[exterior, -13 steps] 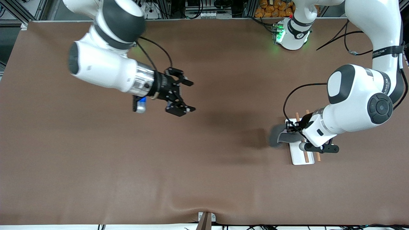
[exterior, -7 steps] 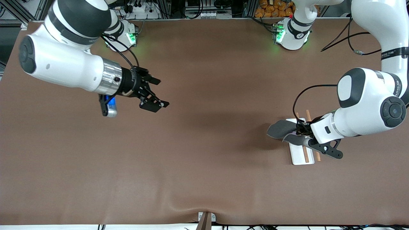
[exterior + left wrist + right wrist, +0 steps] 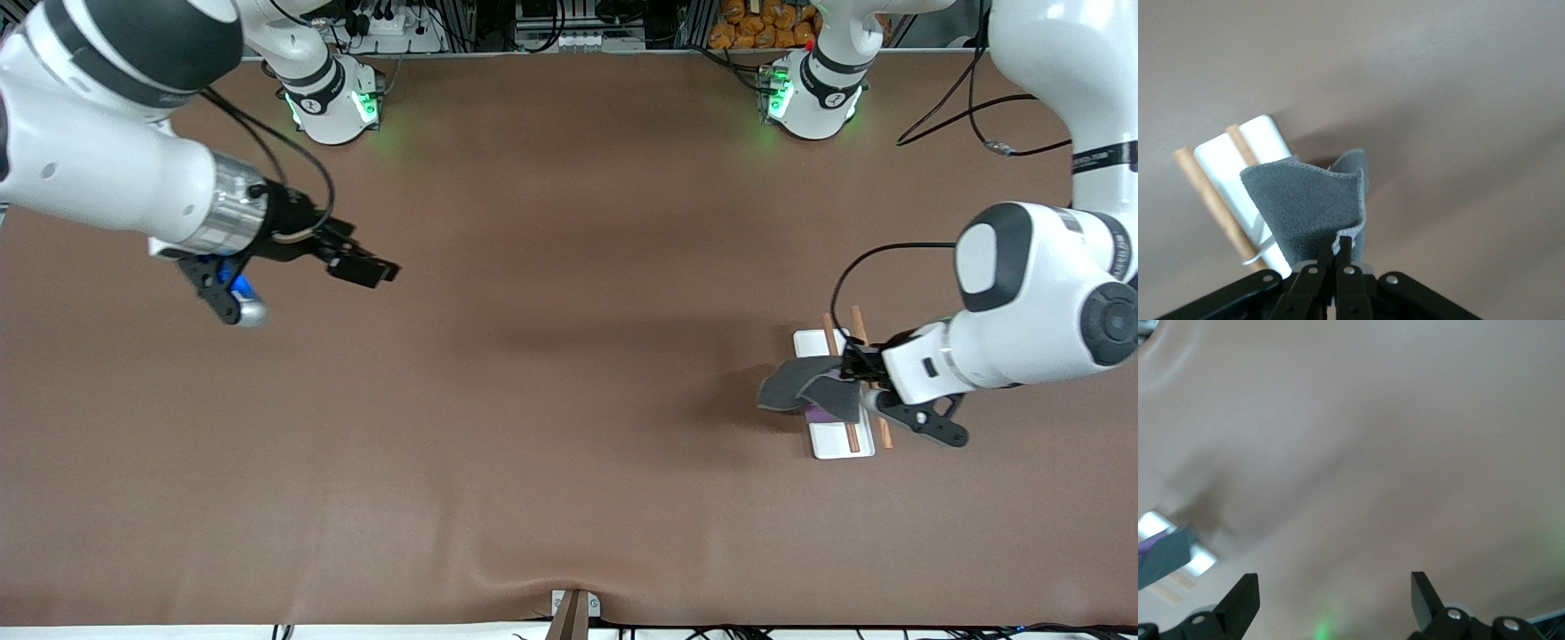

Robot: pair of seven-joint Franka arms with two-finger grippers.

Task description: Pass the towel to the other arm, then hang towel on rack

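I need to keep the towel (image 3: pixel 791 387) in my left gripper until it lies across the outer wooden rod (image 3: pixel 884 433), because the rod is uncovered. I should move the gripper about 12 cm across, over the rack, and lower it about 2 cm first, then let go of the towel.
My left gripper (image 3: pixel 852 378) is shut on the towel (image 3: pixel 791 387) and holds it over the rack (image 3: pixel 836 442), at the left arm's end of the table. The dark grey cloth droops over the white base, and a bit of its purple side shows. In the left wrist view my left gripper (image 3: pixel 1340 248) pinches the towel's (image 3: pixel 1308 207) stitched edge above the base (image 3: pixel 1238 160) and a wooden rod (image 3: pixel 1201 190). My right gripper (image 3: pixel 378 267) is open and empty over bare table at the right arm's end. It also shows in the right wrist view (image 3: pixel 1335 587).
The two arm bases (image 3: pixel 333 107) (image 3: pixel 809 98) with green lights stand along the table's back edge. A metal bracket (image 3: pixel 573 609) sits at the front edge, by a ridge in the brown table cover. The towel (image 3: pixel 1161 560) shows small in the right wrist view.
My right arm has drawn back toward its own end of the table with the gripper open. My left gripper has shifted slightly with the towel, which now hangs lower over the rack.
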